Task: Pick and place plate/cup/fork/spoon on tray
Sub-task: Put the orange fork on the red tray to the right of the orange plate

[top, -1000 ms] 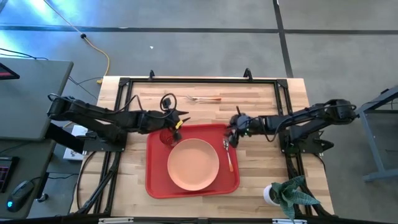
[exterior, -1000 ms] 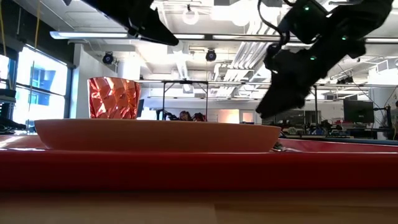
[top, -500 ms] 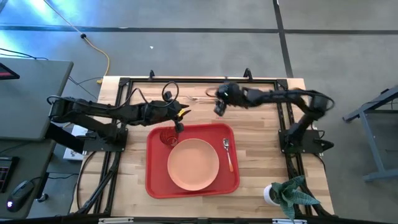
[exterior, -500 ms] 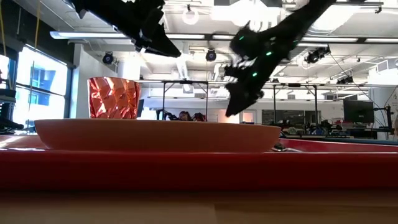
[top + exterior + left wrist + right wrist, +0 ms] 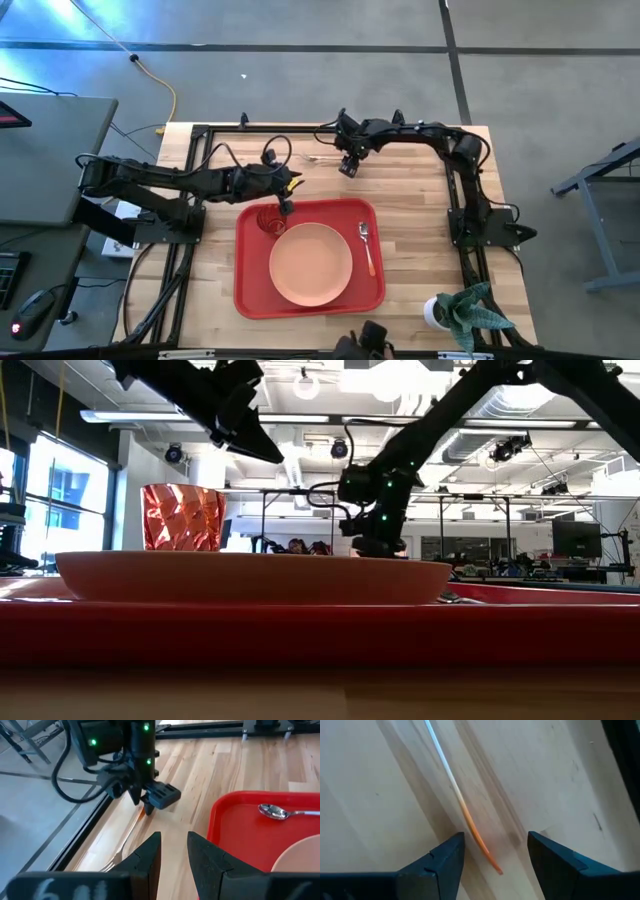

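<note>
Next, my right gripper picks up the fork by its orange handle end (image 5: pixel 489 856) to set the fork on the red tray.
The red tray (image 5: pixel 245 300) lies on the table's near middle. On it rest the salmon-pink plate (image 5: pixel 310 263), the orange-red cup (image 5: pixel 267 221) upright at its far left corner, and the spoon (image 5: pixel 367 245) along its right side. The fork (image 5: pixel 312 157) lies flat on the wood near the far edge. My right gripper (image 5: pixel 495 855) is open, low over the fork's orange handle end (image 5: pixel 479 839), with a finger on either side and apart from it. My left gripper (image 5: pixel 174 855) is slightly open and empty, above the bare wood just beyond the tray's far rim.
A black frame rail (image 5: pixel 320 128) runs along the table's far edge just behind the fork. A potted plant (image 5: pixel 462 315) stands at the near right corner. Bare wood lies between the fork and the tray's far rim.
My right gripper has left the spoon on the tray and swung toward the table's far edge and leftward. It has then come down over the fork's handle end. The spoon stays on the tray's right side.
</note>
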